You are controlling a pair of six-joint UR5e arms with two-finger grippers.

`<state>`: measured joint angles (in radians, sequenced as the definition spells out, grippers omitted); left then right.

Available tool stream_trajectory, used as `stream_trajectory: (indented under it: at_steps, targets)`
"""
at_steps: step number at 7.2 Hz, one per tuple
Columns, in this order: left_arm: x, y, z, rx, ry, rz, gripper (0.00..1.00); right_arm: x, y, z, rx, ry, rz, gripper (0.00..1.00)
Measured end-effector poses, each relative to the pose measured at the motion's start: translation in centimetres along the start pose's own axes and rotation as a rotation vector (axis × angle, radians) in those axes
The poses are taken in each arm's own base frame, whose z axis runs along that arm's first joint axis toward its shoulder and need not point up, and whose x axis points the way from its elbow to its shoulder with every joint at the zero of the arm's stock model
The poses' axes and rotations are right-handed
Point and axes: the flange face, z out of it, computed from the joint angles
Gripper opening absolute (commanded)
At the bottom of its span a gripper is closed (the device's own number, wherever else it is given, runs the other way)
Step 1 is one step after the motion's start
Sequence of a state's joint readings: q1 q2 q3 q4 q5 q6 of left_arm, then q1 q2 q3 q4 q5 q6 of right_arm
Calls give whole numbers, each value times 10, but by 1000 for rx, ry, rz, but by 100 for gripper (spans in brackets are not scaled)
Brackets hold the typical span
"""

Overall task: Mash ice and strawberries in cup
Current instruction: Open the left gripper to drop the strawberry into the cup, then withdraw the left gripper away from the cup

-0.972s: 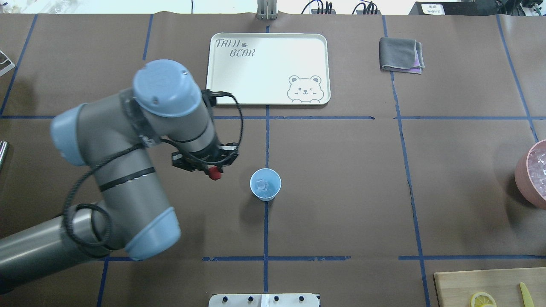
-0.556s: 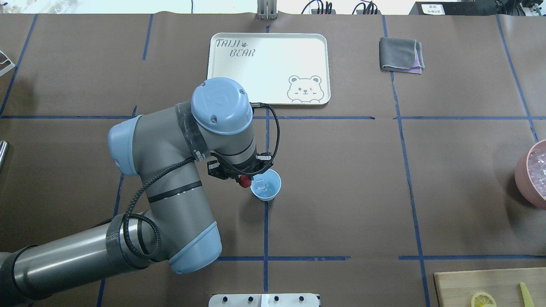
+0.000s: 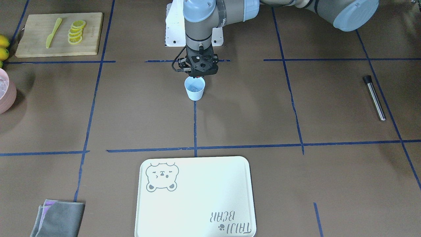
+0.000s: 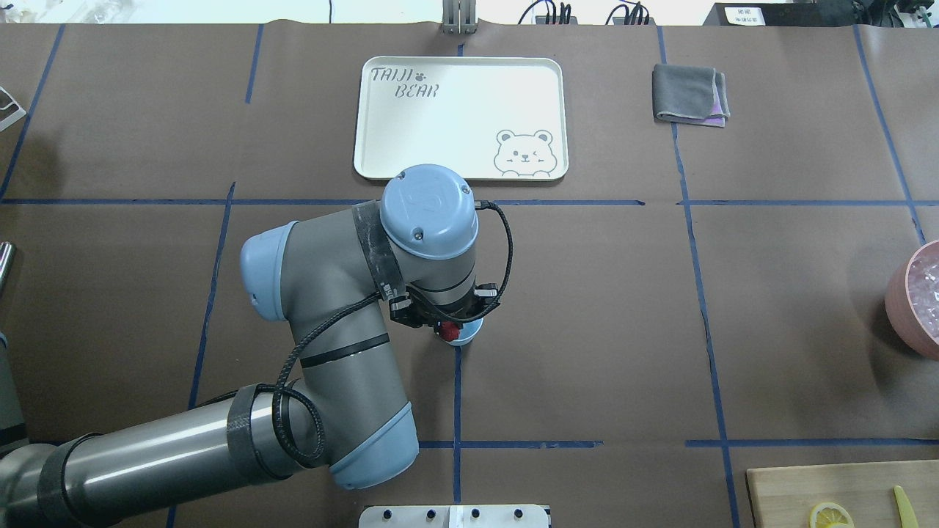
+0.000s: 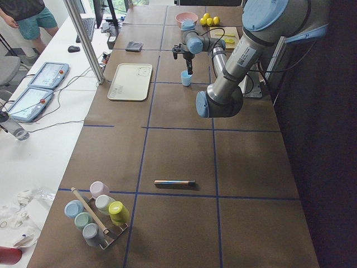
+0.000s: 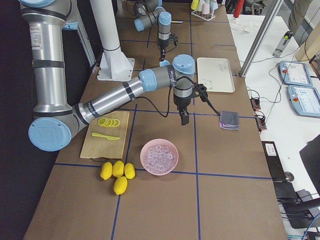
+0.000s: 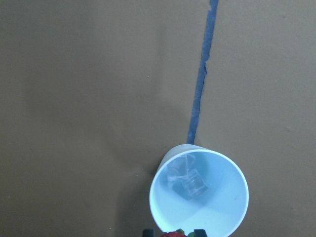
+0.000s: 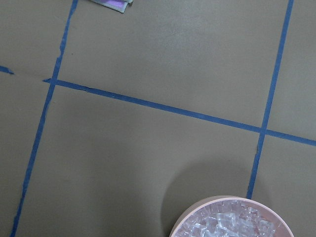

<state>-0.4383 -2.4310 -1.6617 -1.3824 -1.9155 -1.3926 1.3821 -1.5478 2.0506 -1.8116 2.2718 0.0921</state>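
My left gripper holds the red strawberry point(image 7: 173, 234) over the cup's rim point(image 7: 199, 151) and should let go of it now: the strawberry would fall inside the cup if I opened.
The light-blue cup point(image 3: 194, 89) stands near the table's middle on a blue tape line. In the left wrist view the cup point(image 7: 217, 207) holds two clear ice chunks point(image 7: 190, 180). My left gripper point(image 4: 446, 327) is shut on the red strawberry point(image 4: 447, 333) and holds it just above the cup's rim point(image 4: 467, 338). The berry's top shows at the bottom edge of the left wrist view point(image 7: 173, 234). My right gripper point(image 6: 184, 120) shows in the exterior right view, hanging above the table near the pink bowl; I cannot tell whether it is open or shut.
A white bear tray point(image 4: 461, 117) lies beyond the cup and a folded grey cloth point(image 4: 690, 94) to its right. A pink bowl of ice point(image 6: 159, 156) sits at the right end by a cutting board point(image 3: 59, 33) with lemon slices. A metal rod point(image 3: 374, 97) lies on the left side.
My left arm has swung right with the strawberry, from well left of the cup to right over its rim. The cup and ice have not moved.
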Motion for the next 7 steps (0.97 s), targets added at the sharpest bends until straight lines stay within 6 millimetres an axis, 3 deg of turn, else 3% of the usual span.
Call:
stream_trajectory:
  at_steps: [1, 3, 4, 7]
  targets:
    - [3, -1, 1, 3, 5, 2, 9, 0, 0, 0, 0, 0, 0, 99]
    - [6, -1, 2, 8, 23, 13, 54, -1, 0, 0, 1, 0, 0, 99]
    - [7, -2, 2, 9, 28, 16, 63, -1, -1, 0, 1, -1, 0, 99]
    - [6, -3, 4, 18, 26, 20, 75, 0, 0, 0, 0, -1, 1, 99]
